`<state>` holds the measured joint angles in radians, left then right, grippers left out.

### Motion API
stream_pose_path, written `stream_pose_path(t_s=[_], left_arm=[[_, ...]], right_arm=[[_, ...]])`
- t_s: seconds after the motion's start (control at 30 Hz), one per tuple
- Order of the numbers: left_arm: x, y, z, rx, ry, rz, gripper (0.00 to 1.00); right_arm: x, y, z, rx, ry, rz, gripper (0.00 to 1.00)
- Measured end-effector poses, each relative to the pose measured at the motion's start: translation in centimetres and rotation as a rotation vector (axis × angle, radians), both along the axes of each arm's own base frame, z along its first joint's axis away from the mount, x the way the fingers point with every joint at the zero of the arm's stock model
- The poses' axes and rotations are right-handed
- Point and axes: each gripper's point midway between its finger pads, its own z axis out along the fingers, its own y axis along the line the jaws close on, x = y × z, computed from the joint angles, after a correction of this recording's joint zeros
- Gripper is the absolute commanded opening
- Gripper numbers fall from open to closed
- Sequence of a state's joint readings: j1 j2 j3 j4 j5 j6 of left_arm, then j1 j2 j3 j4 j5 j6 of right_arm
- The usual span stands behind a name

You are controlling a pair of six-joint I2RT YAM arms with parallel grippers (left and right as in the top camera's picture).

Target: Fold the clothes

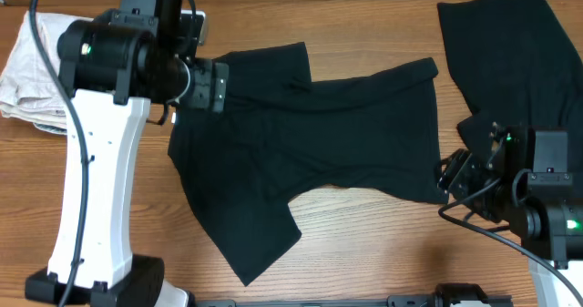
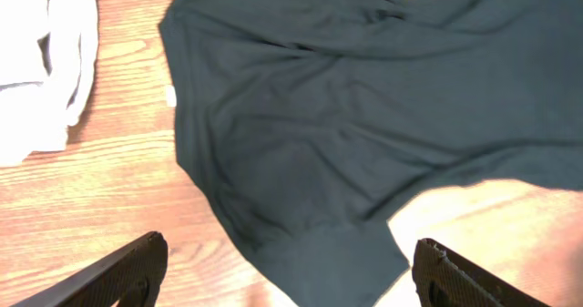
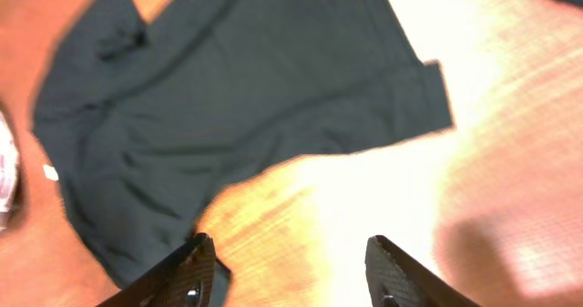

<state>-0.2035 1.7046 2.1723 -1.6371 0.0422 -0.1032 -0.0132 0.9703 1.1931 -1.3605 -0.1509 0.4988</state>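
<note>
My left gripper grabs the black T-shirt (image 1: 310, 134) by its near-side sleeve (image 1: 257, 241) next, to lift and spread the shirt for folding. That sleeve is opposite the hem.
A plain black short-sleeved T-shirt (image 1: 310, 134) lies spread and wrinkled across the middle of the wooden table, neck end to the left. It fills the left wrist view (image 2: 346, 116), where its small white neck tag (image 2: 169, 96) shows, and the right wrist view (image 3: 228, 97). My left gripper (image 2: 287, 275) is open and empty, hovering above the shirt's left side. My right gripper (image 3: 291, 280) is open and empty, above bare table near the shirt's right edge. A second black garment (image 1: 510, 52) lies at the back right.
A crumpled white cloth (image 1: 36, 70) lies at the far left of the table and shows in the left wrist view (image 2: 41, 61). The left arm's white base (image 1: 91, 216) stands at the front left. The right arm's base (image 1: 556, 243) stands at the front right.
</note>
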Motion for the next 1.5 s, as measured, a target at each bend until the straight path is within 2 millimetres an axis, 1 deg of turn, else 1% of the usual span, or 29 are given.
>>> stream_pose_path(t_s=[0.07,0.1,0.17,0.2,0.23,0.27,0.4,0.43,0.47,0.53,0.6,0.67,0.73,0.83,0.93,1.0,1.1,1.17,1.33,1.5], left_arm=[[-0.8,-0.8,0.1,-0.010,0.007,-0.022,0.88],[-1.2,-1.4,-0.2,-0.011,0.022,-0.037,0.88],[-2.1,-2.6,-1.7,-0.008,0.077,-0.069,0.88],[-2.7,-3.2,-2.9,-0.002,0.119,-0.084,0.87],[-3.2,-3.8,-4.3,0.008,0.162,-0.100,0.87],[-3.6,-4.3,-5.7,0.015,0.198,-0.111,0.87],[-5.1,-6.2,-12.4,0.048,0.321,-0.142,0.86],[-6.0,-6.7,-14.8,0.062,0.360,-0.149,0.85],[-6.6,-6.8,-16.2,0.073,0.385,-0.151,0.86],[-8.7,-7.1,-19.7,0.102,0.449,-0.147,0.86],[-10.8,-7.0,-22.3,0.121,0.493,-0.130,0.86],[-13.1,-6.5,-24.3,0.135,0.525,-0.099,0.86],[-15.3,-5.8,-25.7,0.143,0.547,-0.063,0.86],[-17.5,-5.0,-27.3,0.142,0.553,-0.006,0.83],[-18.8,-4.5,-29.1,0.133,0.569,0.048,0.80],[-20.2,-3.9,-30.4,0.131,0.602,0.087,0.80],[-21.4,-3.8,-31.7,0.106,0.632,0.116,0.78],[-21.6,-3.8,-31.9,0.095,0.630,0.132,0.76],[-21.8,-3.9,-31.9,0.077,0.635,0.147,0.75],[-23.8,-4.3,-31.7,0.042,0.724,0.132,0.76]], right_arm=[[-0.4,-0.2,-0.3,-0.007,0.025,-0.015,0.63],[-0.3,-0.4,-0.4,-0.012,0.030,-0.026,0.67],[-0.1,-0.6,-0.5,-0.018,0.028,-0.039,0.80],[0.2,-0.8,-0.4,-0.021,0.023,-0.045,0.86],[0.5,-1.0,-0.4,-0.024,0.017,-0.061,0.88],[0.7,-1.2,-0.4,-0.029,0.010,-0.068,0.89],[2.0,-2.0,-0.5,-0.041,-0.003,-0.093,0.90],[2.4,-2.1,-0.7,-0.042,0.001,-0.098,0.90],[2.7,-2.1,-0.9,-0.044,0.006,-0.098,0.90],[3.3,-2.1,-1.4,-0.044,0.022,-0.096,0.90],[3.9,-2.2,-2.0,-0.048,0.043,-0.096,0.90],[4.4,-2.3,-2.7,-0.050,0.067,-0.097,0.90],[4.7,-2.3,-3.4,-0.051,0.095,-0.096,0.91],[5.5,-2.4,-4.3,-0.052,0.120,-0.093,0.90],[6.0,-2.4,-4.9,-0.053,0.133,-0.092,0.90],[6.3,-2.4,-5.3,-0.053,0.142,-0.092,0.90],[6.6,-2.4,-5.6,-0.053,0.152,-0.091,0.90],[6.7,-2.4,-5.6,-0.052,0.150,-0.091,0.90],[6.9,-2.4,-5.6,-0.053,0.142,-0.091,0.91],[6.9,-2.4,-5.6,-0.053,0.141,-0.091,0.91]])
